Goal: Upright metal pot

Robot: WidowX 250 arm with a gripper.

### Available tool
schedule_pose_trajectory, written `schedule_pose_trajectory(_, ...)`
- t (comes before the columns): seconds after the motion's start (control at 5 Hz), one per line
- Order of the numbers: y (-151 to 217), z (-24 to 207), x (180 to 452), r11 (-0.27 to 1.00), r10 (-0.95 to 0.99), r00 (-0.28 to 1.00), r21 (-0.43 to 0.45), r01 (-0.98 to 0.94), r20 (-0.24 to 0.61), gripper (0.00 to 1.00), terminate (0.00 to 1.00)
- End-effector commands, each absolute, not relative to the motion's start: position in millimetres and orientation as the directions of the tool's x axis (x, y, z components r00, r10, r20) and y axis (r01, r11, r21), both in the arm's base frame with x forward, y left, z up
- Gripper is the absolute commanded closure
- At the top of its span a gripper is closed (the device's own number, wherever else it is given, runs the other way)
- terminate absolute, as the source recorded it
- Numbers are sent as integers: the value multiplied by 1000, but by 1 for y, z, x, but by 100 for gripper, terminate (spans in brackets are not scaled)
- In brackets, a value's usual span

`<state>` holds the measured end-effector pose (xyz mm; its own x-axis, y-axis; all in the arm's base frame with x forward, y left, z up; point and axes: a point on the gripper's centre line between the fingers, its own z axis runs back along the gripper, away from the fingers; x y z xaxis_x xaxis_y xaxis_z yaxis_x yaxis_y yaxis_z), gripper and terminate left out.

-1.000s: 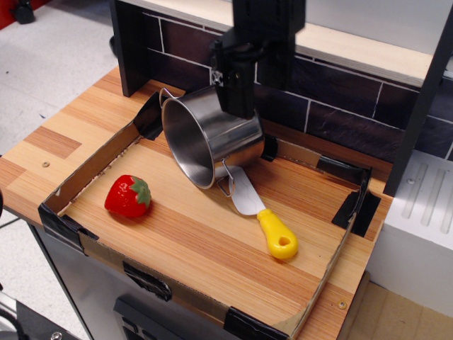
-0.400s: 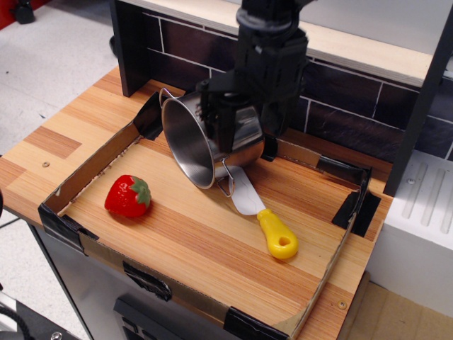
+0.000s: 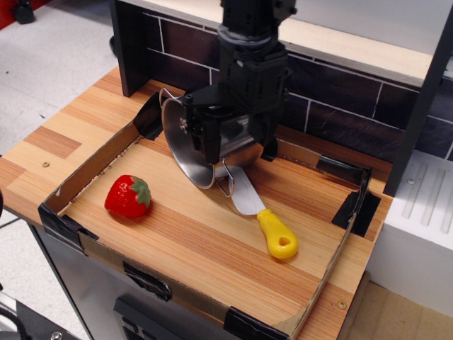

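Observation:
The gripper grabs the pot by its rim (image 3: pixel 211 176) next, to stand the metal pot (image 3: pixel 181 145) upright.
The metal pot (image 3: pixel 181 145) lies on its side at the back of the cardboard-edged tray (image 3: pixel 90 168), its open mouth facing front-left. One wire loop handle (image 3: pixel 225 186) points down at the front and the other is at the top left. My black gripper (image 3: pixel 235 151) has come down over the pot. Its jaws are spread, with one finger (image 3: pixel 201 142) at the rim by the mouth and the other toward the base behind it. I cannot tell whether the fingers touch the pot.
A red toy strawberry (image 3: pixel 129 195) lies at the tray's left. A spatula with a yellow handle (image 3: pixel 277 236) lies just in front of the pot, its blade under the lower handle. A dark tiled back wall (image 3: pixel 340 106) and a white unit (image 3: pixel 425 219) bound the back and right.
My gripper has come down from above the pot's base and shifted left, so it now straddles the pot's body. The pot, strawberry and spatula have not moved.

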<state>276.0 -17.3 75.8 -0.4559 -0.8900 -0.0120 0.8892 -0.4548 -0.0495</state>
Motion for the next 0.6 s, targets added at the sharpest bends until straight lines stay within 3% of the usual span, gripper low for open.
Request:
schedule_pose_trajectory(0.0, -7, 75, 284, -429, -901, -429, -12, 903, -58, 0, 0)
schedule_pose_trajectory(0.4, -3, 62, 280, -392, -918, -393, -34, 920, -55, 0, 0)
